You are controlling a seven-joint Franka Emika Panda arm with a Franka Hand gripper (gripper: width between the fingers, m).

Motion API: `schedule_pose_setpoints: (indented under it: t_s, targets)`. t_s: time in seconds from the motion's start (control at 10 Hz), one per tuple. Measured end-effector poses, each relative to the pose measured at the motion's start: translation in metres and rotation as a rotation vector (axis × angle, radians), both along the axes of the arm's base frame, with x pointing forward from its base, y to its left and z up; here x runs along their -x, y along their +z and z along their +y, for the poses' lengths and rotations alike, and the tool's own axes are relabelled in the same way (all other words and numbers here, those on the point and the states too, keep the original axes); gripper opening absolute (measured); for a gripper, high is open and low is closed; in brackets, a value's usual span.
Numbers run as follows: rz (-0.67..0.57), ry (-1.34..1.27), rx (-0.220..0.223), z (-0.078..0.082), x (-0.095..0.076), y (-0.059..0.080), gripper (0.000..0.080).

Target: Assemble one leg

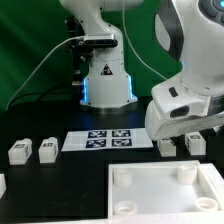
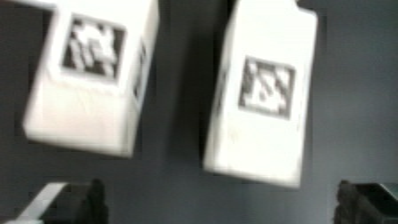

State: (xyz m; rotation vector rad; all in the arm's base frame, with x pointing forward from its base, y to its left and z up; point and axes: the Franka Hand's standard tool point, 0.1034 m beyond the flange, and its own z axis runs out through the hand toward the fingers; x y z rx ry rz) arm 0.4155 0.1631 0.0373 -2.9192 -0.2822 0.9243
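Observation:
My gripper must move about 4 cm toward the white leg and about 3 cm down first; black table shows between its fingers, so it would miss if it closed now.
Two white legs with black-and-white tags lie side by side on the black table below my gripper (image 1: 183, 136); one leg (image 1: 167, 146) is nearer the marker board and the other leg (image 1: 197, 143) is toward the exterior view's right. In the wrist view both fill the picture, one leg (image 2: 89, 75) beside the other leg (image 2: 263, 95). My gripper (image 2: 222, 205) is open and empty, with its dark fingertips (image 2: 71, 203) spread wide and apart from both legs. Two more legs (image 1: 18, 151) (image 1: 47, 150) stand at the exterior view's left.
The marker board (image 1: 108, 139) lies at the table's middle. The large white square top (image 1: 165, 190) with round corner sockets lies at the front. The robot base (image 1: 105, 80) stands behind. A white part (image 1: 2, 183) shows at the left edge.

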Motion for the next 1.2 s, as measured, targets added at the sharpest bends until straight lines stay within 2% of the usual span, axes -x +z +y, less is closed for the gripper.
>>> schedule_pose_setpoints:
  t_s: [0.1, 0.3, 0.5, 1.2]
  targets:
    - [0.103, 0.012, 0.008, 0.003, 0.000, 0.000, 0.0649]
    - [0.123, 0.009, 0.005, 0.005, -0.006, -0.005, 0.0649]
    - [0.221, -0.042, 0.096, 0.010, 0.009, -0.004, 0.0649]
    - [0.247, -0.065, 0.139, 0.024, 0.023, -0.015, 0.0649]
